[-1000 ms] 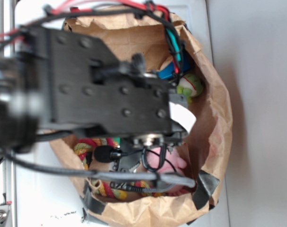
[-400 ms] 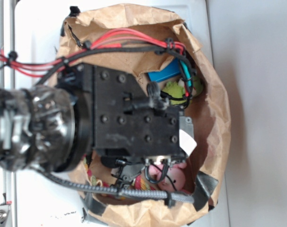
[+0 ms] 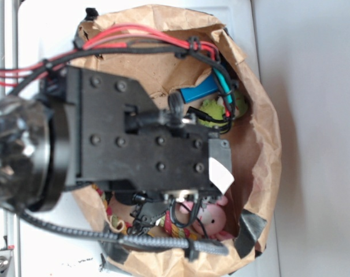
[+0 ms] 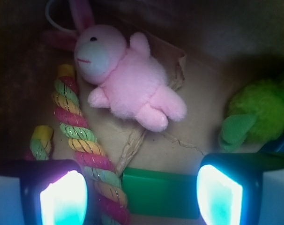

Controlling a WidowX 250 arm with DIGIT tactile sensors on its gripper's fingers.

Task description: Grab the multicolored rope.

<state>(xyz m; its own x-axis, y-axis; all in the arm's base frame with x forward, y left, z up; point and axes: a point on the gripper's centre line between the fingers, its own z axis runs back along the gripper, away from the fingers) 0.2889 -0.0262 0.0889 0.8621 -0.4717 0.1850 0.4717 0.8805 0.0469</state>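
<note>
My gripper grabs the multicolored rope by its twisted middle (image 4: 100, 174) next, away from the rope's yellow cap end (image 4: 66, 70), to pull the rope from the bag.
The multicolored rope (image 4: 83, 140) lies on the bag floor in the wrist view, a thick twist of pink, yellow and pale green running from upper left down to the bottom edge. Another stretch of it (image 4: 41, 140) shows at far left. My gripper (image 4: 141, 197) hangs open above it, and the rope passes just inside the left finger (image 4: 62, 199). Nothing is held. In the exterior view the arm (image 3: 140, 138) covers most of the rope; only a short piece (image 3: 175, 229) shows.
A flat green block (image 4: 160, 193) lies between the fingers, right of the rope. A pink plush bunny (image 4: 128, 79) lies beyond it and a green plush (image 4: 259, 112) sits at the right. The brown paper bag (image 3: 261, 133) walls everything in; a blue object (image 3: 198, 91) lies at its far side.
The arm has moved down into the bag and now hides more of the rope. The toys have not moved.
</note>
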